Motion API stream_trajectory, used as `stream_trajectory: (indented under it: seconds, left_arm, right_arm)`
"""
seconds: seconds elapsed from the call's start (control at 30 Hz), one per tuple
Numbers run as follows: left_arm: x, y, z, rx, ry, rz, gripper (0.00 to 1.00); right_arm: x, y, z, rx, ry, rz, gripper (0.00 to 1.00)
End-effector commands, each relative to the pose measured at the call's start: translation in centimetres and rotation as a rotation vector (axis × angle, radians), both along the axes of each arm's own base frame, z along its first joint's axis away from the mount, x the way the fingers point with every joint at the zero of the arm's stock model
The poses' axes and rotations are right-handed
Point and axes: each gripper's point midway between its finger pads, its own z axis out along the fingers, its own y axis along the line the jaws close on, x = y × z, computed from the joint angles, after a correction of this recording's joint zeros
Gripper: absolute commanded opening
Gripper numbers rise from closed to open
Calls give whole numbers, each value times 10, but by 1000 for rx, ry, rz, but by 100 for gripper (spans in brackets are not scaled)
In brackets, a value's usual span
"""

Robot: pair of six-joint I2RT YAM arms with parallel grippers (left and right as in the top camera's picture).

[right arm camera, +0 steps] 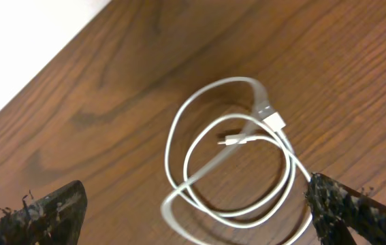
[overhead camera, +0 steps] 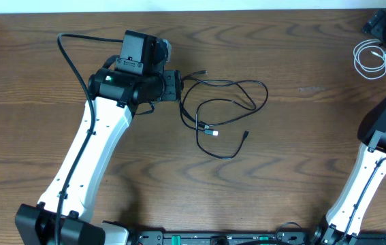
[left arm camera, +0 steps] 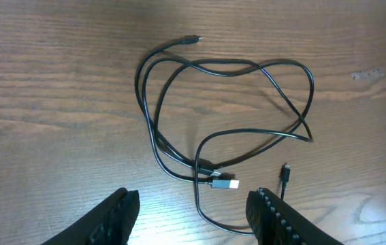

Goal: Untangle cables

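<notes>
The left gripper grabs the black cable (overhead camera: 223,109) by a looped part of the cable (overhead camera: 183,108) next, which leaves its plug ends free to untangle.
Two thin black cables (overhead camera: 223,109) lie in tangled loops on the wooden table's middle; in the left wrist view (left arm camera: 227,116) they show silver USB plugs (left arm camera: 225,184) and small plug ends. My left gripper (left arm camera: 193,214) is open and empty, just left of the tangle in the overhead view (overhead camera: 173,87). A thin white cable (overhead camera: 371,58) lies coiled at the far right; in the right wrist view (right arm camera: 233,163) its coil lies between my fingers. My right gripper (right arm camera: 199,218) is open around the coil, holding nothing.
The table's far edge (overhead camera: 193,9) meets a white wall behind. A thick black arm wire (overhead camera: 73,58) arcs over the table at the left. The arm bases stand at the front edge (overhead camera: 213,238).
</notes>
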Motion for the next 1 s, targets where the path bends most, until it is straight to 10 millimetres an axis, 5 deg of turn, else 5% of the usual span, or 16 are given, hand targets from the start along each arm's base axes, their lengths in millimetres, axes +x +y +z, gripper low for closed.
stream_trajectory:
  seconds: [0.0, 0.17, 0.33, 0.6, 0.83, 0.97]
  left_arm:
    - [1, 2, -3, 15, 0, -6, 56]
    - [-1, -6, -7, 5, 14, -32, 69]
    - [-15, -46, -20, -30, 34, -269, 73]
    - [-23, -111, -64, -33, 16, -600, 76]
    - [18, -129, -121, 65, -37, -585, 82]
    - [2, -137, -142, 44, -6, -735, 82]
  right_arm:
    - [-4, 8, 82, 15, -144, 50, 99]
    - [-27, 59, 172, 98, -279, 236, 99]
    - [-55, 107, 216, 157, -307, 349, 99]
    - [-83, 154, 175, 234, -97, 458, 99]
    - [-82, 170, 133, 254, -11, 514, 99]
    - [-84, 174, 105, 284, 41, 512, 99]
